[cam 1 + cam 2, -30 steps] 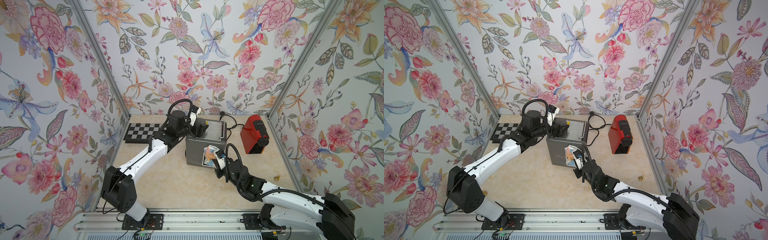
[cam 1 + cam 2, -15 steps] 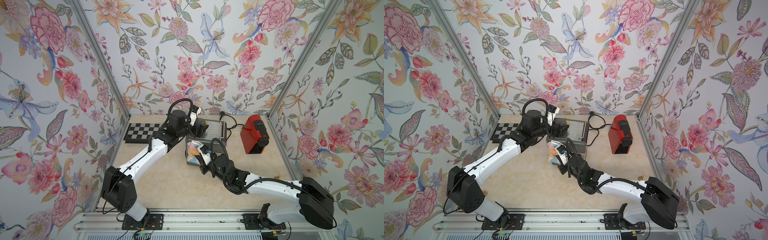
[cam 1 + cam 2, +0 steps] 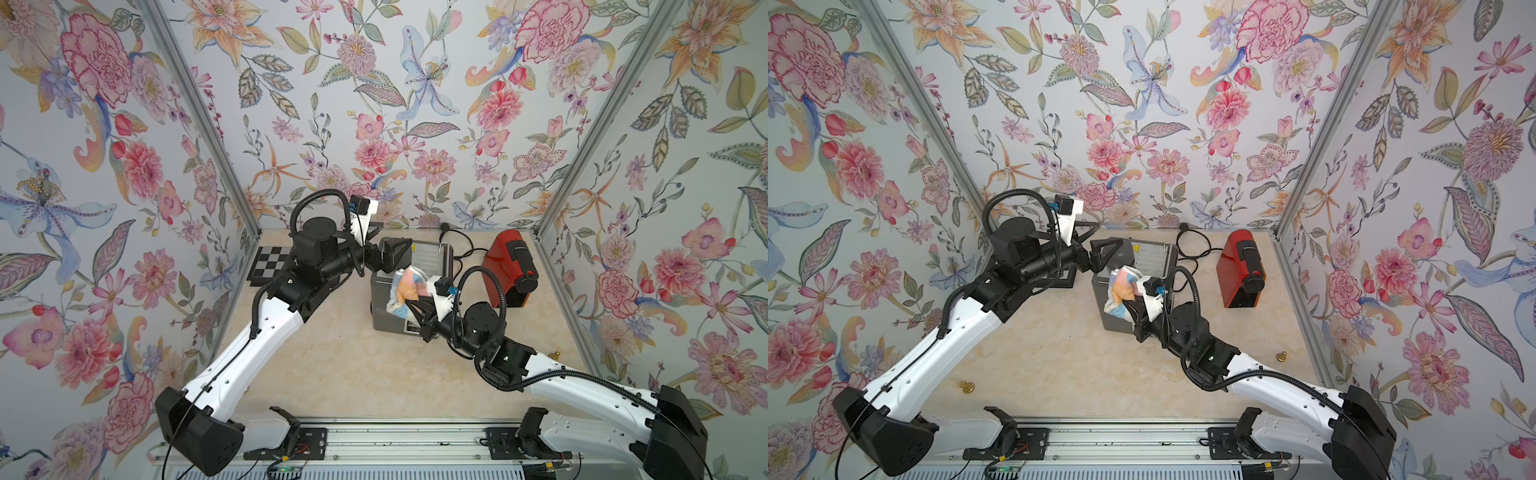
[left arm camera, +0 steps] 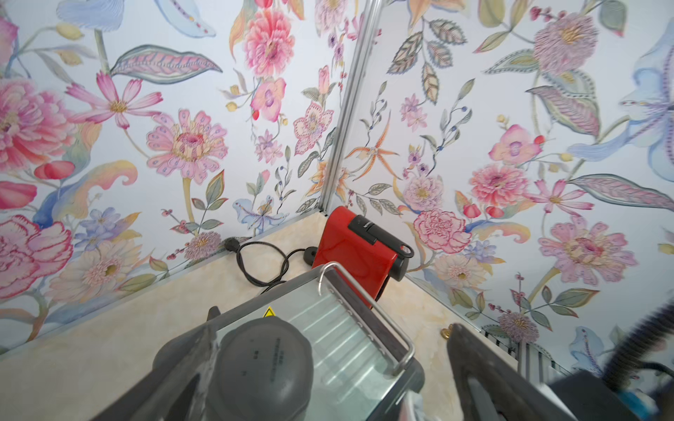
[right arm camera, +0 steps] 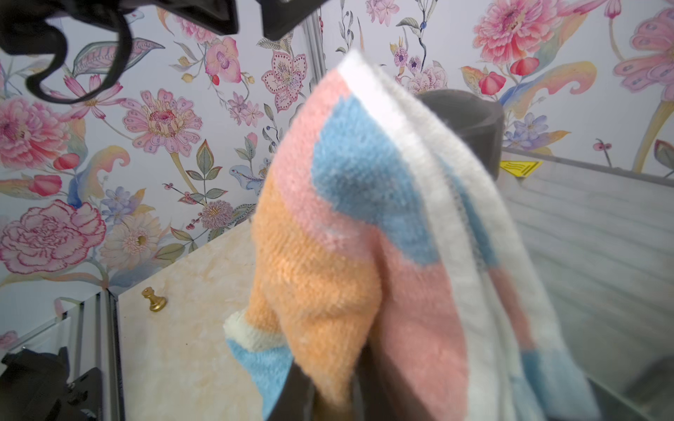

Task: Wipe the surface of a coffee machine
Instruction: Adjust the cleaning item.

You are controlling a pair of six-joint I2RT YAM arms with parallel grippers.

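I should next pick up the cloth with my left gripper by its free bunched end, to take over the wiping from my right gripper.
The grey box-shaped coffee machine [image 3: 384,318] [image 3: 1115,325] stands mid-table, with a dark round cap [image 4: 262,364] and a ribbed metal top [image 4: 339,328] [image 5: 583,237]. A striped orange, pink, blue and white cloth [image 3: 409,286] [image 3: 1123,286] [image 5: 350,226] is held up in the air in front of the machine, and my right gripper [image 3: 417,309] [image 5: 328,393] is shut on it. My left gripper [image 3: 390,255] [image 3: 1104,254] [image 4: 328,346] is open and raised clear of the machine, above and to the left of the cap. Both fingers are in the air, clear of the cap.
A red coffee machine [image 3: 505,259] [image 3: 1237,266] [image 4: 350,244] stands to the right near the back corner, with a black power cable [image 3: 461,245] [image 4: 255,269] behind the grey one. A checkerboard [image 3: 270,262] lies at the back left. Small brass knobs [image 3: 967,386] [image 3: 1282,356] lie on the table.
My right gripper swept the cloth across the machine's front face to the left, then lifted it off the machine. My left gripper's jaws have spread wider.
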